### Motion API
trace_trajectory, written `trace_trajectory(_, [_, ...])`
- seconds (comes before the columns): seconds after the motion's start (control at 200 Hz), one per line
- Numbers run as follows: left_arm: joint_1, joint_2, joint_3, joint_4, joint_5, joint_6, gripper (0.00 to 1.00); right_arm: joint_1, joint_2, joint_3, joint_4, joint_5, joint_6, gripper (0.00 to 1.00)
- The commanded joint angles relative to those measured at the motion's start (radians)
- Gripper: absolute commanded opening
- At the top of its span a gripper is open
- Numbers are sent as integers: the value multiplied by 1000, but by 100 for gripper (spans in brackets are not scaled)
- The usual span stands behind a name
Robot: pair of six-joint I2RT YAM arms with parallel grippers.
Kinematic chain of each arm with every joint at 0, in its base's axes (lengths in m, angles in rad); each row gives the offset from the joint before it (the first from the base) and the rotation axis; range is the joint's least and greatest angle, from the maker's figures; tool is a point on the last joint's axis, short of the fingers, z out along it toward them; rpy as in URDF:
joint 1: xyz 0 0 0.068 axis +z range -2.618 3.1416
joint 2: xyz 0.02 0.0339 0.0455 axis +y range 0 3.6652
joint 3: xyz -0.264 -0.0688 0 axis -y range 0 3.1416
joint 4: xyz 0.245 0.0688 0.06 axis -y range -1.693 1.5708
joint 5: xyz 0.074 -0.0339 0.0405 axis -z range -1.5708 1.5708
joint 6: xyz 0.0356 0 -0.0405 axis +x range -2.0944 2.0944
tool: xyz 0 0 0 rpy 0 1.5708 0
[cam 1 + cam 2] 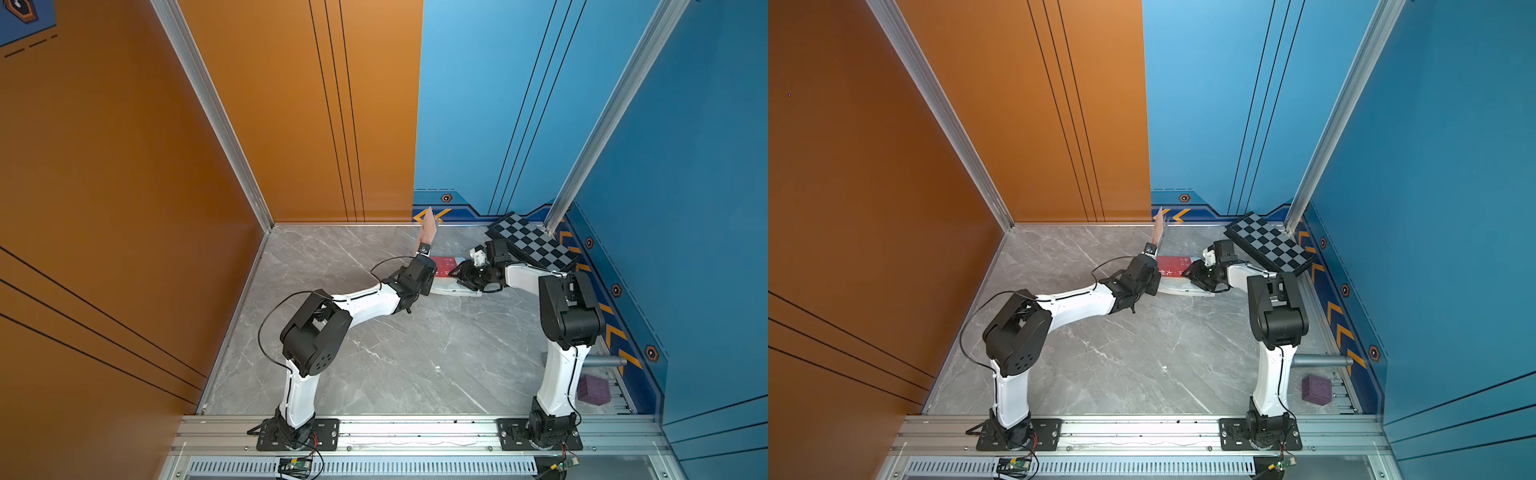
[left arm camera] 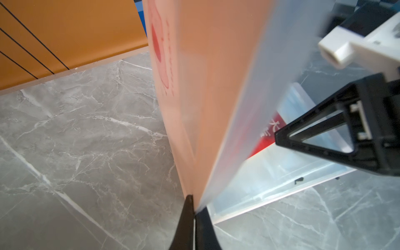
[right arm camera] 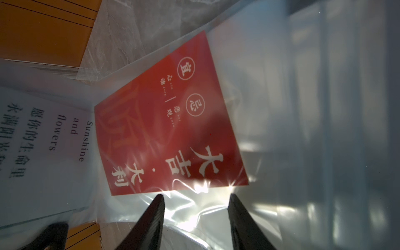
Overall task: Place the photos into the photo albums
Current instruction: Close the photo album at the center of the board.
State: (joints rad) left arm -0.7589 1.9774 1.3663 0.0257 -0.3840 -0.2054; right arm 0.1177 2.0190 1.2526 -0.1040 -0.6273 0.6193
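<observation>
My left gripper needs to stay closed on the pink cover and should move about 5 cm down and about 5 cm back toward my base first, to bring the cover down on the flat page. The cover stands upright, so it would end short if I opened now.
The photo album lies open on the marble floor near the back wall. Its pink cover stands upright, and my left gripper is shut on that cover's lower edge together with a clear sleeve page. In the left wrist view the fingertips pinch the pink sheet. A red photo with white Chinese print lies under clear sleeve film on the flat page. My right gripper is open, its tips resting on the film just short of the red photo's edge. A white photo sits in a neighbouring sleeve.
A black-and-grey checkered board leans in the back right corner, close behind the right arm. A purple cube and a grey cylinder lie by the right wall. Both arms meet over the album.
</observation>
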Motion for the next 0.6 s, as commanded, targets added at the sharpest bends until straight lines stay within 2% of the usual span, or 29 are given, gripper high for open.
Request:
trace_trajectory(0.0, [-28,28,58,-117,-21,82,0,-37,-76,-46,0,-1,23,50])
trace_trajectory(0.17, [-42,39,79,-181,-39,118,0,-122,-148,-125,33,44,39,50])
trace_trajectory(0.34, [-66,65,116,-259,-35,160,0,-193,-159,-181,46,105,43,51])
trace_trajectory(0.591, [-131,138,204,-350,-40,233,0,-188,-47,-152,55,30,60,51])
